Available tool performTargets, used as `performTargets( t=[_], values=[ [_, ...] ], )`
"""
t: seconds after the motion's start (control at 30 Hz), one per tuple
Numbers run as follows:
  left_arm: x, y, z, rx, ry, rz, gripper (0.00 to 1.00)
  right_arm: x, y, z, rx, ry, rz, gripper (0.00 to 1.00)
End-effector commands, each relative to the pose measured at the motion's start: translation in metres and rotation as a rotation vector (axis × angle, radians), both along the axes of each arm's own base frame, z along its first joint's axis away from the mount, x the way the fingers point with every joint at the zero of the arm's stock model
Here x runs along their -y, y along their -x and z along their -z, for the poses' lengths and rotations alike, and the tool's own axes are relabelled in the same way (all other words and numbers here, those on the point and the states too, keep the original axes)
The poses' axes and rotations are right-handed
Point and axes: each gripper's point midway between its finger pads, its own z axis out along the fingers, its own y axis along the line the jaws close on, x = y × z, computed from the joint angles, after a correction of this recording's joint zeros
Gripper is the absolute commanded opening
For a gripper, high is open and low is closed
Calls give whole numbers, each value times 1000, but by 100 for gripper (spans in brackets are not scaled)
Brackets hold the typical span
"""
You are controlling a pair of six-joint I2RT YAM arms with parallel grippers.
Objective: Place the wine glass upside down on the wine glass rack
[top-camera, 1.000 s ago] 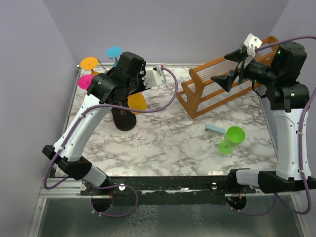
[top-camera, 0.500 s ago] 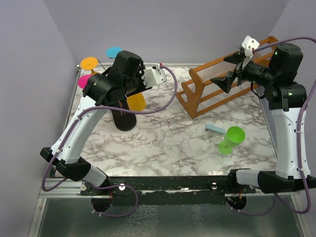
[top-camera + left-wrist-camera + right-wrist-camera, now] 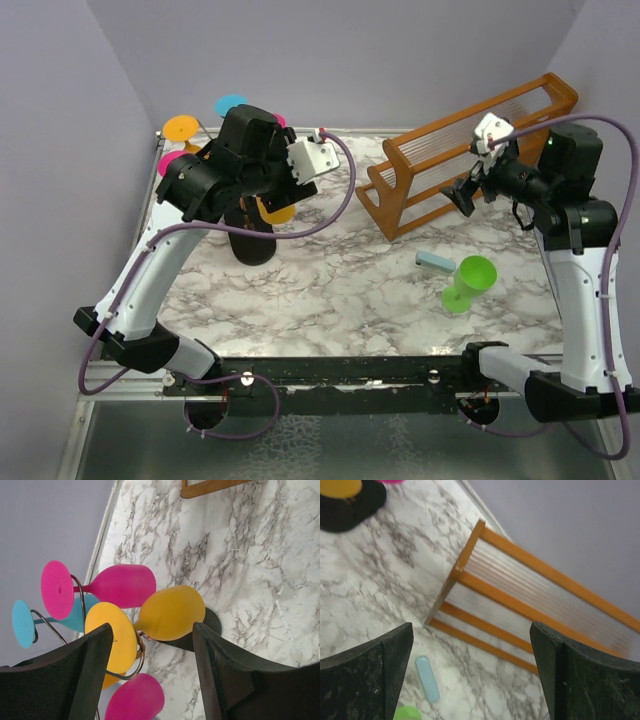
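The robot's right gripper needs to reach the green glass and grab its rim (image 3: pixel 483 260). That leaves the green glass's foot (image 3: pixel 455 302) free to hang on the wine glass rack.
A green wine glass (image 3: pixel 466 281) stands upright on the marble table at the right; only its edge shows in the right wrist view (image 3: pixel 406 714). The wine glass rack, thin dark wire (image 3: pixel 135 655) on a black oval base (image 3: pixel 250 243), stands at the back left. Orange (image 3: pixel 170 612), pink (image 3: pixel 120 585) and blue glasses hang on it upside down. My left gripper (image 3: pixel 151 630) is open and empty just above the rack, its fingers on either side of the orange glass. My right gripper (image 3: pixel 465 190) is open and empty above the table, well apart from the green glass.
A large orange-brown wooden slatted rack (image 3: pixel 470 150) stands at the back right, right behind my right gripper; it also fills the right wrist view (image 3: pixel 520 605). A small light blue bar (image 3: pixel 434 261) lies beside the green glass. Purple walls close the back and sides.
My right gripper has swung down and forward from above the wooden rack toward the table. My left arm has shifted slightly left and back over the wire rack.
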Motion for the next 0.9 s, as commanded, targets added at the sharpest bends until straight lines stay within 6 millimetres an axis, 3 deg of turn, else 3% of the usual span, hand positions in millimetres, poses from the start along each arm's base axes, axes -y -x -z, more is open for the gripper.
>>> performTargets(
  t=[0.0,0.13,0.27,0.57,0.87],
  values=[
    [13,8,-10,-18,91,36,71,48,17,73,-136,196,176,100],
    [14,-1,-22,0,134,0,97,73,40,133,-289,264,258,98],
    [9,-13,-31,14,164,-47,99,89,58,170,-405,294,325,95],
    [-4,-27,-30,18,170,-109,99,130,75,210,-568,385,527,83],
    [-8,-33,-26,8,167,-124,99,133,79,227,-666,378,551,63]
  ],
)
